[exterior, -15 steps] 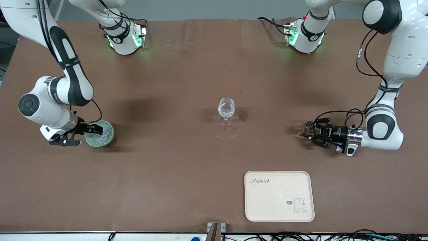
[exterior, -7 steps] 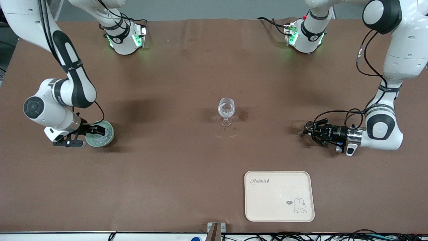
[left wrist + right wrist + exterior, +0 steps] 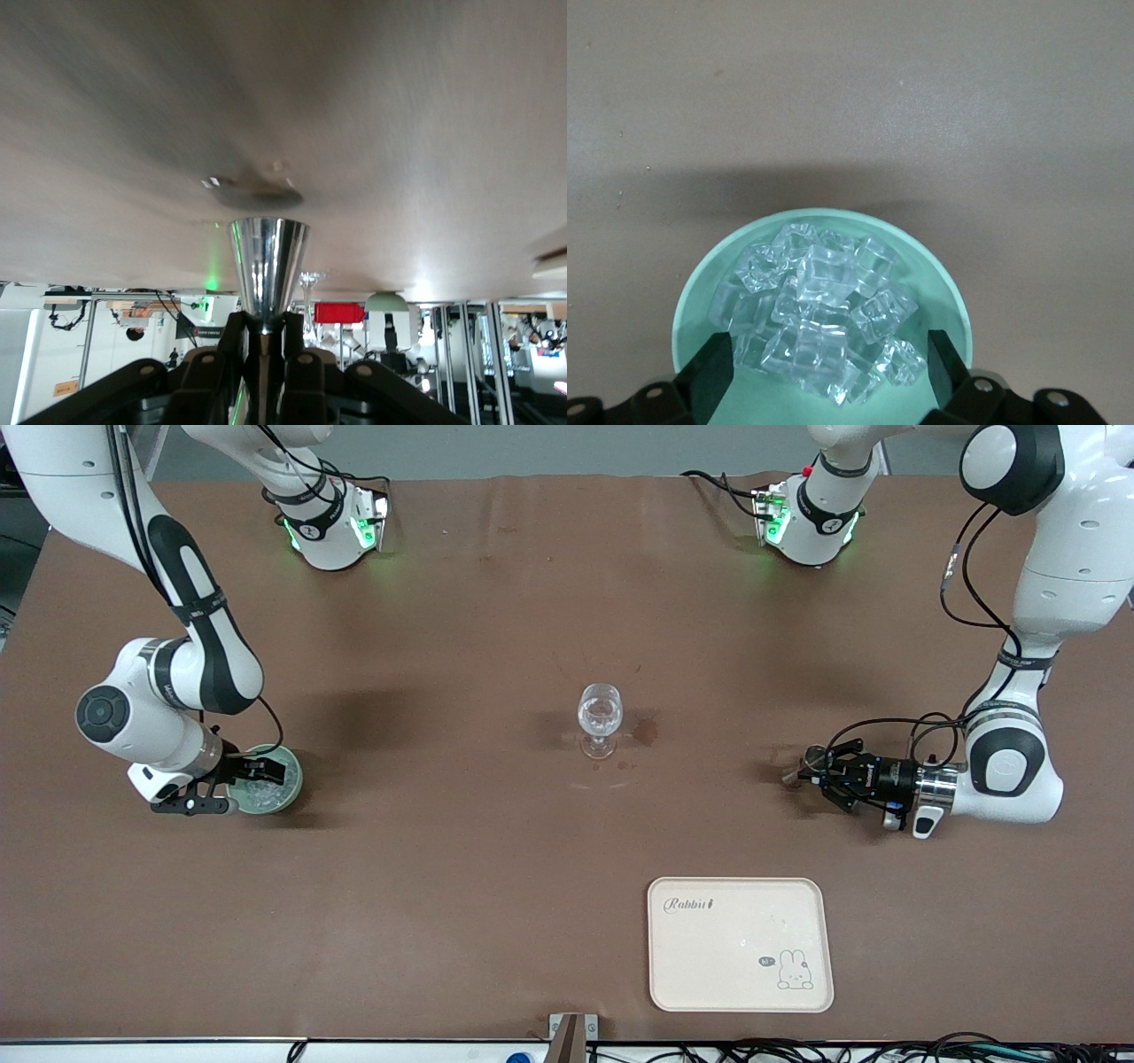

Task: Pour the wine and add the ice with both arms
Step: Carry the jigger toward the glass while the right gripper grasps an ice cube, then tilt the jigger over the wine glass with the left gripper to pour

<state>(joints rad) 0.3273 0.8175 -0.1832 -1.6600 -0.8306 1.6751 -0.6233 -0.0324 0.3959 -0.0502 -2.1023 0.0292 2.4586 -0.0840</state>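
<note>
My fingers are beside the ice cubes inside the green bowl, so my right gripper should close on the ice cubes now.
A stemmed glass (image 3: 600,717) stands at the table's middle. Toward the left arm's end, my left gripper (image 3: 817,771) reaches in low and sideways, shut on the narrow waist of a shiny metal cone-shaped cup (image 3: 268,261); the same left gripper (image 3: 266,332) has its fingers (image 3: 304,354) pressed against the cup on both sides. Toward the right arm's end, a pale green bowl (image 3: 290,775) holds a heap of ice (image 3: 819,314). My right gripper (image 3: 255,771) hangs open over it, one finger on each side of the ice heap (image 3: 828,376). The wine is hidden.
A cream tray (image 3: 741,943) with a rabbit drawing lies near the front camera, nearer than the glass. A dark stain (image 3: 645,732) marks the brown cloth beside the glass. Both arm bases (image 3: 332,527) stand along the table's back edge.
The left gripper closed on the metal cup and shifted slightly toward the table's middle. The right arm came down a little, bringing its open gripper closer to the bowl.
</note>
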